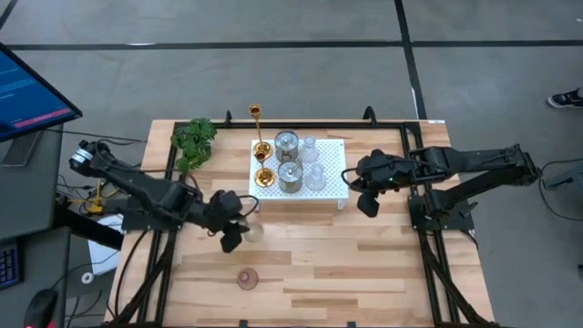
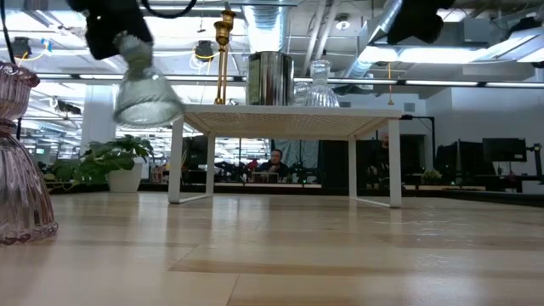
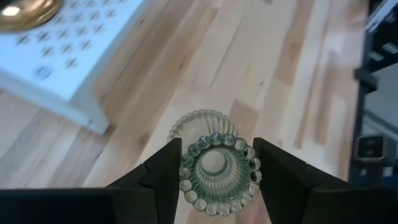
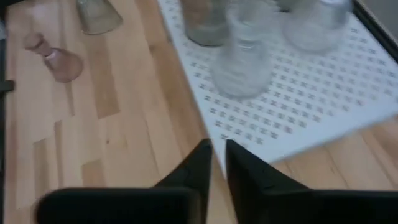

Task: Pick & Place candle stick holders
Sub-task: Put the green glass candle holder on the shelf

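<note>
The greenish holder would fall if the left gripper opened now, as the holder's ribbed base hangs tilted above the table. The robot should move it about 10 cm outward, toward the middle of the table, and lower it about 7 cm first, then let go.
My left gripper (image 1: 239, 232) is shut on a greenish glass candle stick holder (image 3: 214, 171) and carries it in the air (image 2: 144, 89), in front of the white perforated stand (image 1: 332, 187). On the stand are gold holders (image 1: 262, 164), two silvery cups (image 1: 289, 162) and clear glass holders (image 1: 312, 164). A pinkish holder (image 1: 247, 278) stands by itself on the table near the front edge (image 2: 21, 161). My right gripper (image 4: 217, 149) hovers off the stand's right end (image 1: 368, 205), a narrow gap between its fingers and nothing in it. My left gripper pinches the greenish holder at its beaded rim end (image 3: 186, 177) between its two fingers (image 3: 163, 174), one on each side. The fingers slant down from the table's left. The holder is clear of the table and tilted, its wider ribbed end (image 3: 202, 123) pointing down and away from the gripper.
A green leafy plant (image 1: 193, 141) stands at the back left of the table. A monitor (image 1: 27, 91) sits beyond the left edge. Bare wood lies between the stand and the front edge (image 1: 364, 273).
</note>
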{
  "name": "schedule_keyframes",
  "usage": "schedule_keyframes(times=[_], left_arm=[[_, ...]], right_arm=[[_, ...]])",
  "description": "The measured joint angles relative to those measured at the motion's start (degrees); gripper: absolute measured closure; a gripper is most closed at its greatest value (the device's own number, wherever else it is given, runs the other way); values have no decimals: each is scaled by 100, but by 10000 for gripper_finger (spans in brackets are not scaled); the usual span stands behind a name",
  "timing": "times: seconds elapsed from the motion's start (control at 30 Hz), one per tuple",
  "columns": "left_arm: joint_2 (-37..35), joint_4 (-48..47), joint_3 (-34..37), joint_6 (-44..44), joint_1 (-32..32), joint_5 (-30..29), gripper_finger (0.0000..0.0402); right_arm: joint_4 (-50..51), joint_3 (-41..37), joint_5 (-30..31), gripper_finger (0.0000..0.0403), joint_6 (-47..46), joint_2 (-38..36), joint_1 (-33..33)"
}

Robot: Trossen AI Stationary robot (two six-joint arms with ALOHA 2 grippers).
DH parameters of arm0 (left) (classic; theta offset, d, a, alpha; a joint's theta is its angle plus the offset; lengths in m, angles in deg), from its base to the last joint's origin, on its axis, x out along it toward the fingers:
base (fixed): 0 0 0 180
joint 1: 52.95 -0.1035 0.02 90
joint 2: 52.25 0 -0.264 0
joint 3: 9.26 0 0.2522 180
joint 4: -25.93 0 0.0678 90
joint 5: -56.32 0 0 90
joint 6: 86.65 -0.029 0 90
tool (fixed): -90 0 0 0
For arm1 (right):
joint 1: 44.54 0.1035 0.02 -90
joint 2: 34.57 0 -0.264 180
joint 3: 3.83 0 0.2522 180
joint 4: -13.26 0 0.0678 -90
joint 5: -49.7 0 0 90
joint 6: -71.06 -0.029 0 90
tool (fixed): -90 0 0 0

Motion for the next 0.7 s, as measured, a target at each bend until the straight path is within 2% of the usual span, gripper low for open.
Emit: schedule_keyframes(times=[0.23, 0.33, 0.5, 0.7], left_arm=[[391, 1010, -43, -99, -24, 154, 230], [521, 1551, -44, -169, -24, 165, 230], [727, 2019, -47, -434, -30, 127, 230], [950, 2409, -47, -615, -83, 135, 229]], right_arm=[[-1179, 2, -23, 255, 374, 327, 397], [-1576, 2, -23, 220, 401, 532, 526], [-2162, 0, -305, 186, 353, 1060, 696], [-3054, 2, -625, 172, 132, 1761, 893]])
